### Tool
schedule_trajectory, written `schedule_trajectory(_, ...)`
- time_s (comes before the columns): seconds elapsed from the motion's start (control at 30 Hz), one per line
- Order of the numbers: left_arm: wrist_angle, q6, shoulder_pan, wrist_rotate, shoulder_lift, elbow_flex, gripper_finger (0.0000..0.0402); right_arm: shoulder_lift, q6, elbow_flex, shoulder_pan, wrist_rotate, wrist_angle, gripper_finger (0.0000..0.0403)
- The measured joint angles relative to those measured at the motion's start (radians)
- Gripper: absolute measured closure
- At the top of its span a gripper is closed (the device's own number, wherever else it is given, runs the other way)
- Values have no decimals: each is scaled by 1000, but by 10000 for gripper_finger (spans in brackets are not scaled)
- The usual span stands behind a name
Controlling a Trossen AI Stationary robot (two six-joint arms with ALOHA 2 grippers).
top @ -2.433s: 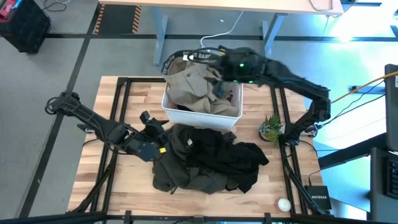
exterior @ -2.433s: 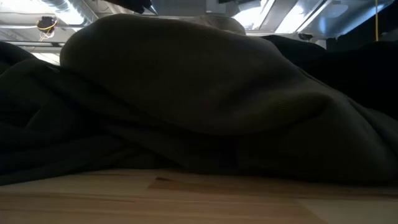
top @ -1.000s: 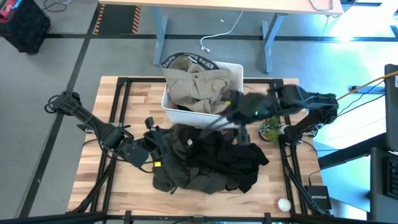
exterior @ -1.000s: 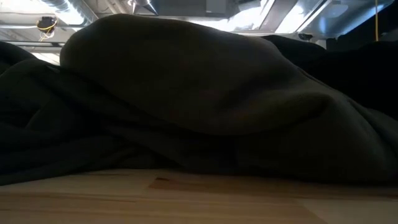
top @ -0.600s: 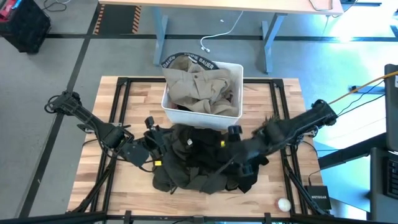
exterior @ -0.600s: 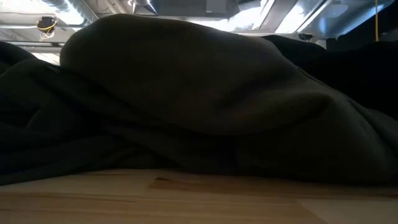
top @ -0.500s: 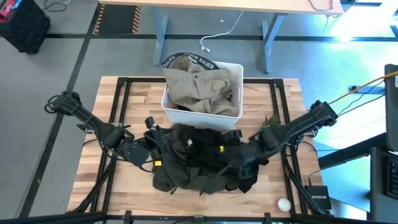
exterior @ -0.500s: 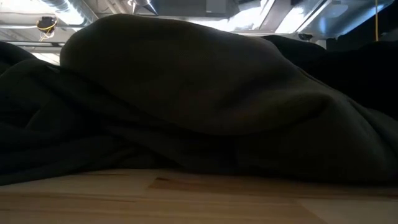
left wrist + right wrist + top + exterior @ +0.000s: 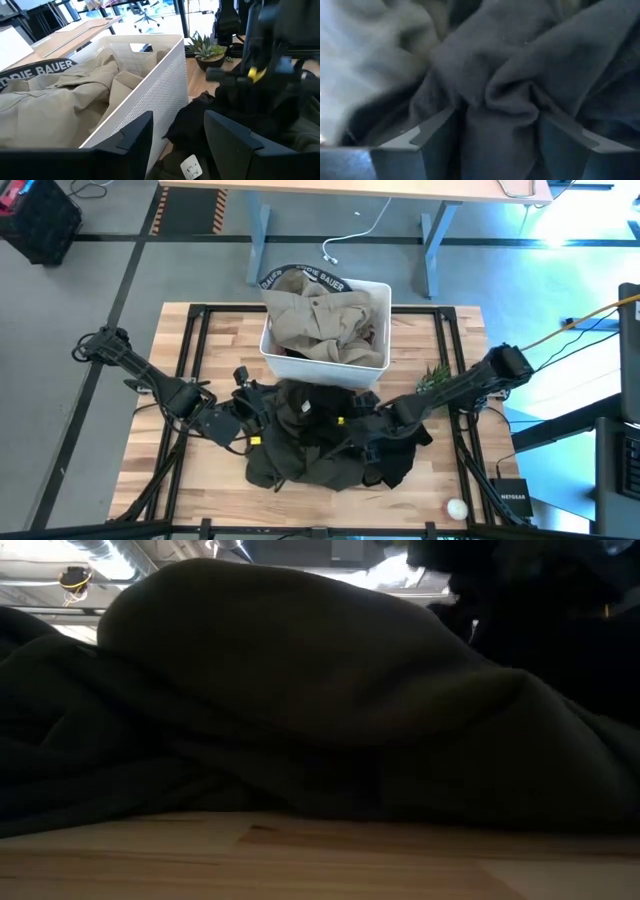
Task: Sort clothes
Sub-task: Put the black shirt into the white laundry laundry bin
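I should next grab the black garment's bunched fold (image 9: 505, 107) with my right gripper, so that the garment can be sorted into the white bin.
A khaki tan garment (image 9: 318, 315) with a black lettered waistband (image 9: 300, 275) fills the white bin (image 9: 325, 365); the waistband hangs over its far rim. A sliver of pink (image 9: 374, 335) shows beside it. Black (image 9: 385, 430) and dark olive-grey (image 9: 275, 460) garments lie heaped on the table in front of the bin; the olive one fills the low view (image 9: 300, 690). My right gripper (image 9: 354, 440) is open, down in the heap's middle. My left gripper (image 9: 247, 392) is open at the heap's left edge, near the bin (image 9: 150, 85), holding nothing. My right gripper comes at the heap slanting down from the table's right side. Its open fingers (image 9: 437, 137) are sunk into the dark cloth, with a bunched fold (image 9: 505, 107) of it standing between them. The rest of the cloth lies slack on the heap.
A small potted plant (image 9: 435, 385) stands right of the bin. A white ball (image 9: 456, 507) and a black box (image 9: 514, 498) lie at the near right corner. Bare wood shows along the table's left (image 9: 190, 460) and near edges.
My right gripper has swung from above the bin toward the table's near edge and gone down into the middle of the dark heap. The cloth there has bunched up between its fingers.
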Motion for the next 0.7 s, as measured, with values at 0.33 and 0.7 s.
schedule_trajectory(0.33, -4, -1, 0, 0, 0, 0, 229, 26, -64, 17, -16, 20, 4, 354)
schedule_trajectory(0.7, -5, -7, 0, 0, 1, 0, 229, 16, -141, 294, 57, 288, -256, 372)
